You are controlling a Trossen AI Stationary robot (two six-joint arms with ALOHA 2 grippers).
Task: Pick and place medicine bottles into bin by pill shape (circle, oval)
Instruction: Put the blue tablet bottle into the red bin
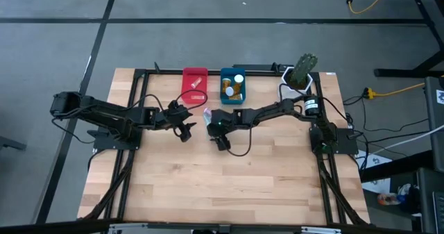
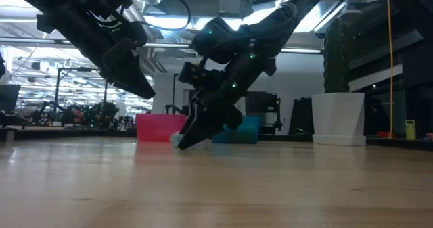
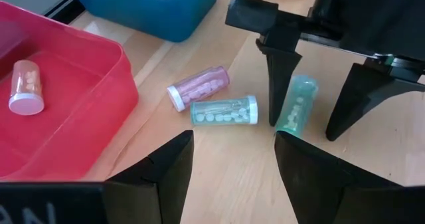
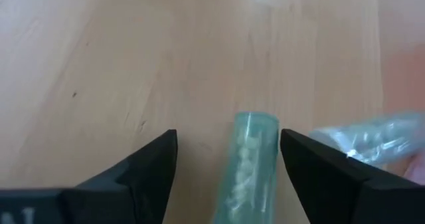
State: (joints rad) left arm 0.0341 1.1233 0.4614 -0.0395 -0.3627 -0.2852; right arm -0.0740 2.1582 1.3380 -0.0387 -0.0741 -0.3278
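The robot's right gripper should close on the teal bottle now, because its fingers are beside the bottle in the right wrist view, low over the wood.
Three small bottles lie on their sides on the table in front of the bins: a pink one (image 3: 198,86), a teal one (image 3: 224,110) and a second teal one (image 3: 297,103). My right gripper (image 4: 229,141) is open and low over the table (image 2: 188,139), with one finger on either side of the second teal bottle (image 4: 249,159); gaps show on both sides. My left gripper (image 3: 232,141) is open, empty and raised (image 2: 139,86), just left of the bottles (image 1: 186,128). Another pink bottle (image 3: 25,84) lies in the red bin (image 3: 99,78).
The red bin (image 1: 194,85) and the blue bin (image 1: 232,85), which holds orange bottles with white caps, stand side by side at the table's far edge. A white pot with a cactus (image 1: 300,76) stands at the far right. The table's near half is bare wood.
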